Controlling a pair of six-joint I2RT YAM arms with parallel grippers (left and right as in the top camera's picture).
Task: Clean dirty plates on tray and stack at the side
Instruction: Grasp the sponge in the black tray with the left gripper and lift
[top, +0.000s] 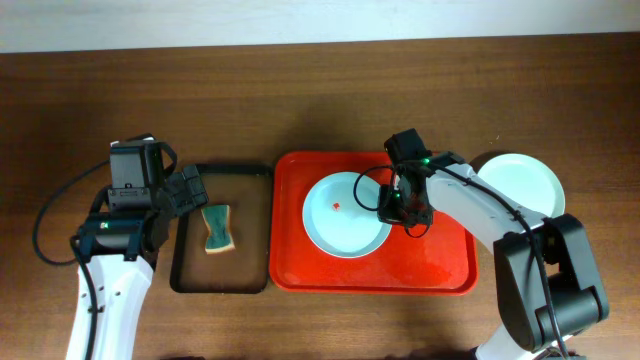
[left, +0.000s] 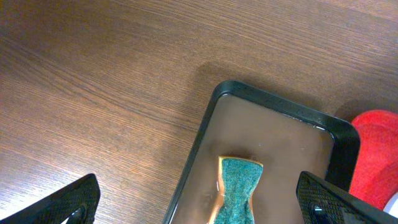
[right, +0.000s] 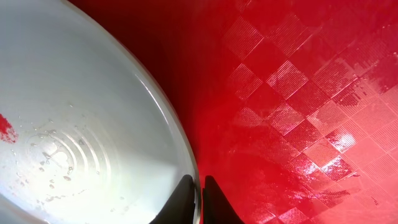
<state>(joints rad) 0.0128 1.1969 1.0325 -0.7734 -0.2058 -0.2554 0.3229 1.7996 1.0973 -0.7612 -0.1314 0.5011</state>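
The sponge's tan side should stay free to clean plates. My left gripper should next pinch the sponge's narrow middle (top: 218, 229) (left: 236, 197) from the green side.
A pale blue plate (top: 345, 214) with a small red smear lies on the red tray (top: 440, 268). My right gripper (top: 392, 208) is shut on the plate's right rim; in the right wrist view the fingers (right: 198, 196) pinch the plate (right: 74, 124) over the tray (right: 292, 99). A pale mint plate (top: 520, 182) sits on the table to the right of the tray. No third plate shows. My left gripper (top: 188, 192) is open, hovering over the left part of the black tray, above a green sponge (left: 239, 186).
A narrow black tray (top: 255, 230) lies left of the red tray and holds the green-and-tan sponge (top: 217, 228); the black tray (left: 273, 106) shows in the left wrist view. Cables run beside both arms. Brown wood table (top: 300, 100) extends to the back.
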